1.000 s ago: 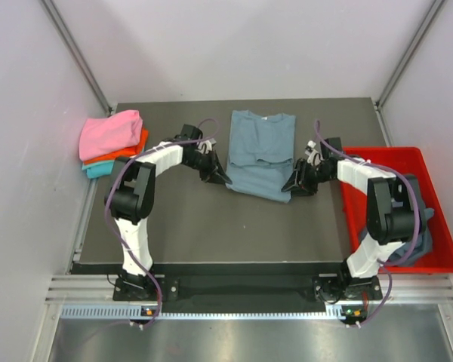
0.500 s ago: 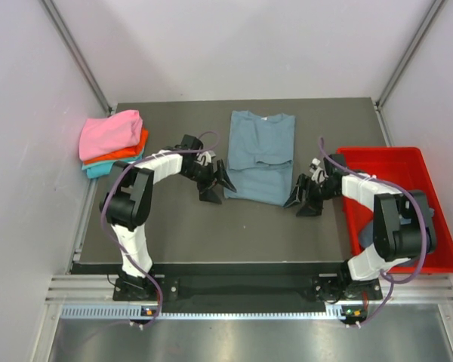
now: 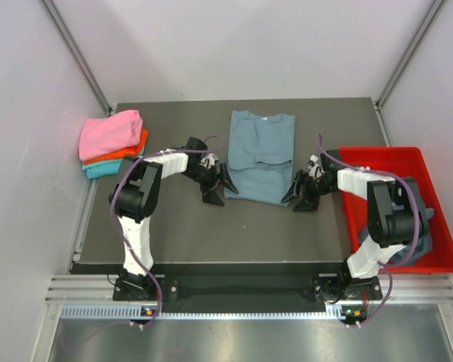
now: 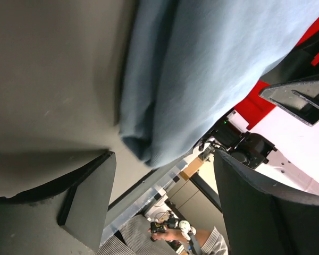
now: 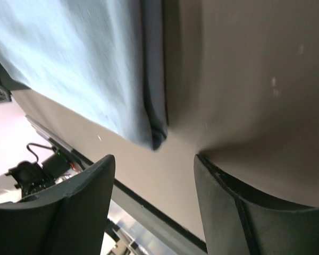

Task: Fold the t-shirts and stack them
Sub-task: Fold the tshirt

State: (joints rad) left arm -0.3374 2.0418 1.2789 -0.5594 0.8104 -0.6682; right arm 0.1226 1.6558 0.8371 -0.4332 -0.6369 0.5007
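Observation:
I need to grab the t-shirt's near corner with my left gripper next, opposite my right gripper's corner, to fold the near edge of the slate blue-grey t-shirt toward the collar.
A slate blue-grey t-shirt lies flat in the middle of the table, sleeves folded in, collar at the far end. My left gripper is open just off its near-left corner, touching nothing. My right gripper is open just off its near-right corner. In the left wrist view the shirt's folded corner hangs above the gap of the left gripper. The right wrist view shows the other corner ahead of the empty right gripper. Folded pink, orange and teal t-shirts are stacked at the table's left edge.
A shallow red tray stands at the right edge, with another blue-grey shirt bunched at its near end behind my right arm. White walls close in the table on the left, back and right.
Both grippers let go of the shirt's near corners, opened and drew back. They have since edged closer to the corners again. The shirt's near hem now lies flat.

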